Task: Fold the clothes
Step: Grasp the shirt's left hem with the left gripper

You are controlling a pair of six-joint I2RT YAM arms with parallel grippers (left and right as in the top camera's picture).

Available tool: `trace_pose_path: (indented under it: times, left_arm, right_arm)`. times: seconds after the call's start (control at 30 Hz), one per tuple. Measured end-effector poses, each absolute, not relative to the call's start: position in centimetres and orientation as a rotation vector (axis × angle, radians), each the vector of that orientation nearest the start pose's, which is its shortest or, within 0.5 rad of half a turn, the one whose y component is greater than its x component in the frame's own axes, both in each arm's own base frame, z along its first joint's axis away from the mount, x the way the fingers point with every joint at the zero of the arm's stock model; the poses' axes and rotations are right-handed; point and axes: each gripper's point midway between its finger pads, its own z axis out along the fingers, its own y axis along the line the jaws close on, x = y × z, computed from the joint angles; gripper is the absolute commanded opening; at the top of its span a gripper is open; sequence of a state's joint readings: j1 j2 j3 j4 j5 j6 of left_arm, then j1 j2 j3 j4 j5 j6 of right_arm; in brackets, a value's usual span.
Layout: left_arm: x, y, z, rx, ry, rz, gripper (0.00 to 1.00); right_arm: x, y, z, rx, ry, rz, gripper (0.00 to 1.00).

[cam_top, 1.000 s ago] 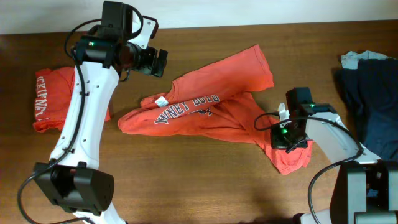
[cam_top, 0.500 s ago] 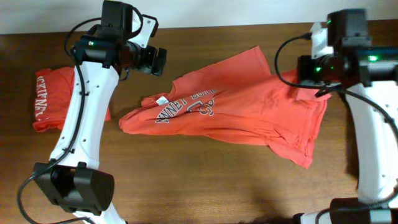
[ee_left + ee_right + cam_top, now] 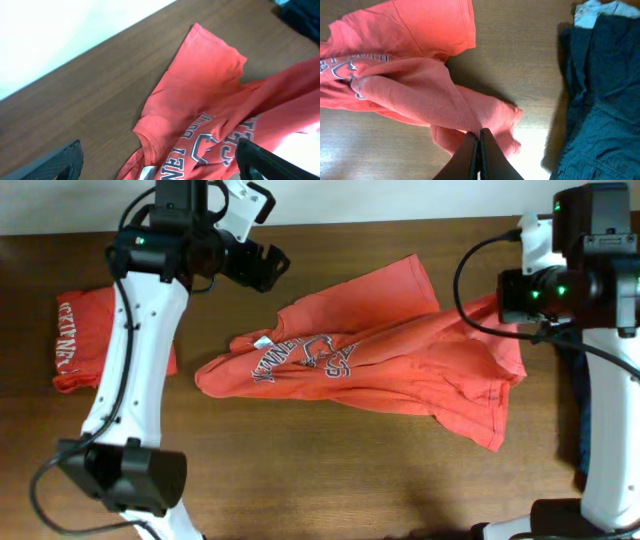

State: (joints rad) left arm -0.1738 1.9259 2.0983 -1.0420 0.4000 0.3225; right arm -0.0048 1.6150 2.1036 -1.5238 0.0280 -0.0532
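Observation:
The left gripper needs to pinch the red-orange T-shirt near its collar (image 3: 259,343) (image 3: 146,168) next, opposite the right gripper, to stretch the T-shirt.
A red-orange T-shirt (image 3: 370,350) with "McKinney" lettering lies crumpled across the middle of the table, its white neck tag (image 3: 262,341) at the left. My right gripper (image 3: 512,302) is shut on a pinch of its fabric and holds the right side lifted. The wrist view shows the jaws (image 3: 479,137) closed on that fabric (image 3: 420,85). My left gripper (image 3: 265,268) is open and empty, hovering above and behind the collar. In its wrist view the fingers (image 3: 157,170) frame the collar and lettering (image 3: 200,100). A second red-orange shirt (image 3: 85,340) lies folded at the far left.
A pile of dark navy clothing (image 3: 600,330) with a light blue piece (image 3: 575,273) lies at the right edge, close beside my right gripper; it also shows in the right wrist view (image 3: 600,100). The table's back edge meets a white wall.
My right gripper took hold of the shirt's lower right part, rose and moved back and right, stretching the shirt out. My left gripper shifted a little right and back.

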Motion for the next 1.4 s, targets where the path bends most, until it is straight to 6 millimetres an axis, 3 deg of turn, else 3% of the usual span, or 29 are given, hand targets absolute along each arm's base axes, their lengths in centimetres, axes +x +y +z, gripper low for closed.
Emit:
trace_pose_path:
  times: [0.2,0.3,0.33,0.4,0.43,0.53,0.77,1.0,1.2,1.4]
  left_arm:
    - [50.8,-15.0,19.3,0.737,2.438,-0.41,0.95]
    - [52.1,-14.4,15.7,0.672,2.517,-0.367,0.93]
    - [52.3,-14.3,15.2,0.658,2.528,-0.36,0.89]
    - [52.5,-14.1,14.6,0.623,2.548,-0.353,0.68]
    - [52.6,-14.1,14.4,0.604,2.556,-0.353,0.64]
    - [52.7,-14.4,13.4,0.6,2.573,-0.348,0.64]
    - [52.6,-16.9,7.3,0.648,2.665,-0.293,0.64]
    - [53.4,-16.9,6.8,0.644,2.646,-0.242,0.63]
    - [52.7,-16.6,2.7,0.652,2.733,-0.238,0.59]
    - [51.8,-17.4,1.8,0.664,2.762,-0.314,0.57]
  right_arm:
    - [34.4,-0.5,34.1,-0.057,2.59,-0.043,0.04]
    - [34.4,-0.4,34.1,-0.058,2.59,-0.039,0.04]
    - [34.4,-0.4,34.1,-0.058,2.59,-0.039,0.04]
    - [34.4,-0.4,34.0,-0.059,2.59,-0.04,0.04]
    - [34.5,-0.4,34.0,-0.058,2.592,-0.038,0.04]
    - [34.7,-0.4,33.7,-0.058,2.6,-0.038,0.04]
    - [35.6,-0.4,32.9,-0.06,2.615,-0.034,0.04]
    - [35.7,-0.4,33.0,-0.061,2.612,-0.034,0.04]
    - [35.8,-0.4,33.0,-0.063,2.607,-0.035,0.04]
    - [35.8,-0.4,33.0,-0.063,2.607,-0.035,0.04]
